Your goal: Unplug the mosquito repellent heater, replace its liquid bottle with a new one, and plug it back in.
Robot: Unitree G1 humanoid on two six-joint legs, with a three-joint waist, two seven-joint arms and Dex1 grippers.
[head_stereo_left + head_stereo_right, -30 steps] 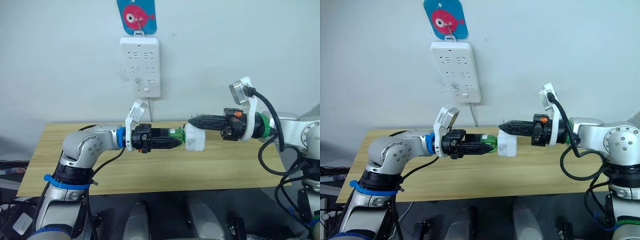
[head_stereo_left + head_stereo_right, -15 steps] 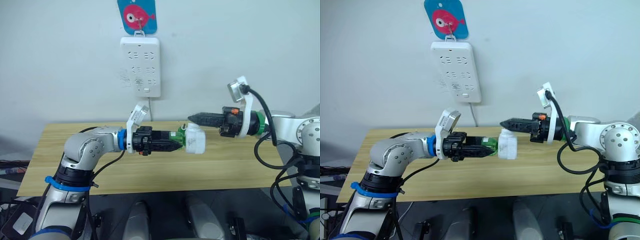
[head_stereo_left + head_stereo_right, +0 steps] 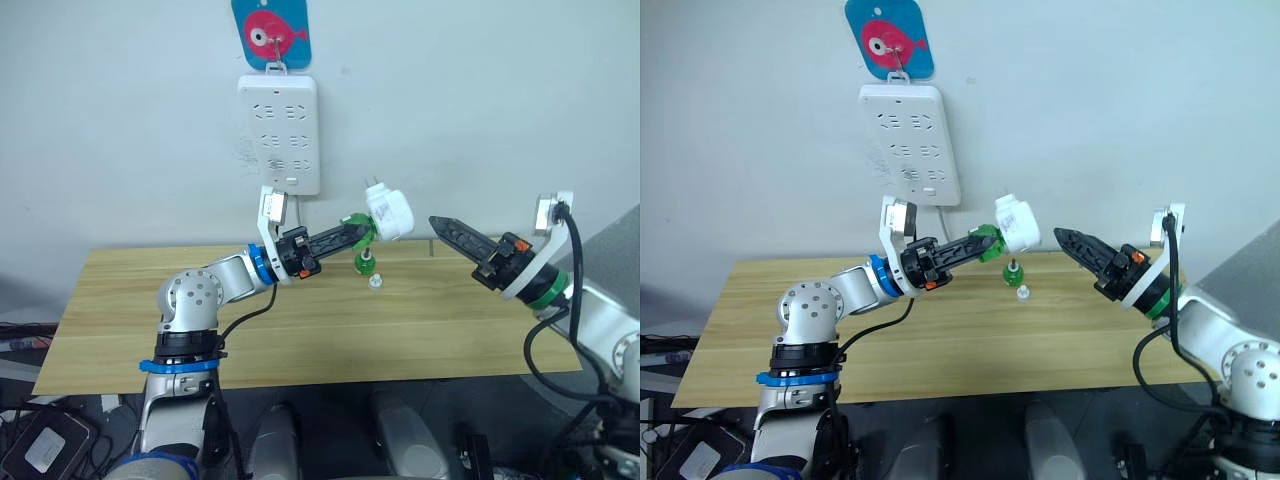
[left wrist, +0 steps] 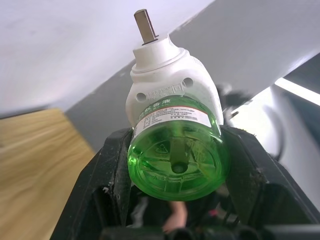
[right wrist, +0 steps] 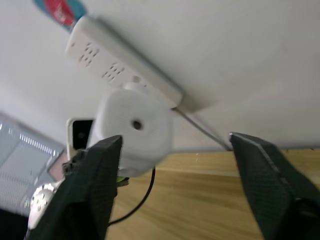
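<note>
Next, my right gripper takes hold of the heater by its rounded white housing (image 3: 392, 212), so the heater's prongs stay free to enter the power strip (image 3: 279, 135).
The mosquito repellent heater (image 3: 390, 213), white and rounded, sits on a green liquid bottle (image 3: 355, 222) with its prongs pointing up toward the wall. My left gripper (image 3: 352, 228) is shut on the bottle (image 4: 175, 155) and holds both in the air, just below and right of the power strip (image 3: 279, 135). My right gripper (image 3: 438, 222) stands open to the heater's right, clear of it; in the right wrist view its fingers (image 5: 100, 165) are spread wide with the heater (image 5: 132, 127) ahead of them. A second small green bottle (image 3: 367, 263) stands on the table.
The wooden table (image 3: 120, 310) runs below both arms against the white wall. A small white cap (image 3: 376, 283) lies beside the standing bottle. A blue hanger with a red fish (image 3: 272, 33) holds the power strip, whose cord drops behind the table.
The left arm has raised the bottle and heater from over the table up toward the power strip. The right gripper has opened and drawn back to the right.
</note>
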